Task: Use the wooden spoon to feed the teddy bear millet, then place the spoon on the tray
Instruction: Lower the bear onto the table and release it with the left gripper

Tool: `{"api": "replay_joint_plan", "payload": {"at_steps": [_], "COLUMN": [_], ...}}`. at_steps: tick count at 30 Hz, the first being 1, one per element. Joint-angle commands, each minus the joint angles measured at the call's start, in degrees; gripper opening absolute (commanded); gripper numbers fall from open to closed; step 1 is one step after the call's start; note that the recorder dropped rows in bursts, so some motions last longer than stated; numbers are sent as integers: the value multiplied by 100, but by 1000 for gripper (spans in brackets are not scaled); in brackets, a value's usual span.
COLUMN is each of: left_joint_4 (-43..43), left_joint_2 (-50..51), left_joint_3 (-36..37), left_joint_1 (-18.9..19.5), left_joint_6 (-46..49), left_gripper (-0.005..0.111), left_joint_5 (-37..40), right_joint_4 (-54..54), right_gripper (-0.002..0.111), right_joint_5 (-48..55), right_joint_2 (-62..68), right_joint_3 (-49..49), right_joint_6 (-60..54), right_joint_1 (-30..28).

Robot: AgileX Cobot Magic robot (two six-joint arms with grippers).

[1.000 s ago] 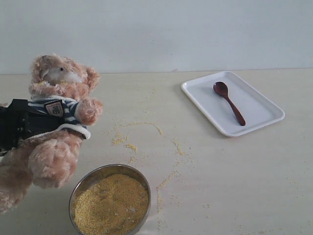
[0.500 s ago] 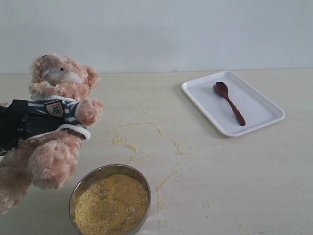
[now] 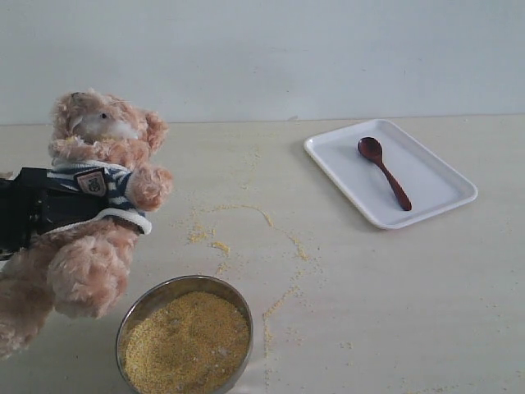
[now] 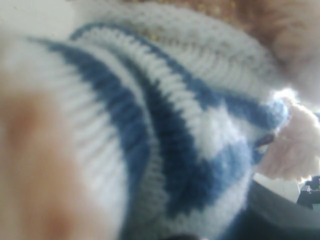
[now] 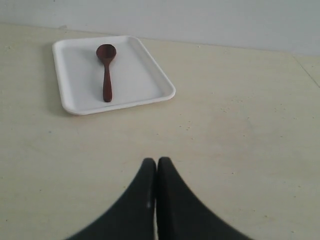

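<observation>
The teddy bear's head (image 3: pixel 102 127) and back are hanging tilted above the table, so my left gripper should keep hold of the bear for now and lower it about 8 cm before letting go.
The teddy bear (image 3: pixel 102 139) leans tilted at the left of the table. My left gripper (image 3: pixel 57 205) is shut on its striped torso. The left wrist view shows little but the bear's navy-and-white shirt (image 4: pixel 165 125), and the jaws are hidden behind it. The wooden spoon (image 3: pixel 384 171) lies in the white tray (image 3: pixel 435 176) at the back right, bowl end toward the wall. My right gripper (image 5: pixel 156 162) is shut and empty over bare table, well short of the tray (image 5: pixel 145 80) and the spoon (image 5: pixel 106 70). The millet (image 3: pixel 186 341) fills a bowl at the front.
A round steel bowl (image 3: pixel 131 308) stands at the front edge just below the bear's leg. Loose millet specks (image 3: pixel 217 245) trail across the table between the bowl, the bear and the tray. A pale wall closes the back.
</observation>
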Motion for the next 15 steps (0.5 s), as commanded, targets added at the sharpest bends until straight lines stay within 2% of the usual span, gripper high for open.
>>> {"api": "replay_joint_plan", "payload": {"at_steps": [1, 9, 15], "left_joint_4": [-123, -82, -82], "left_joint_2": [-25, -25, -25], "left_joint_3": [-47, -47, -199], "left_joint_1": [-16, -16, -16], "left_joint_6": [113, 325, 610], "left_gripper": [5, 5, 5], "left_joint_5": [85, -449, -832], "right_joint_4": [12, 933, 1293], "right_gripper": [0, 0, 0], "right_joint_5": [29, 1077, 1023], "right_joint_2": [-608, -1155, -1155], "right_joint_3": [36, 36, 36], "right_joint_6": [18, 42, 83], "right_joint_1": [-21, -21, -21]}}
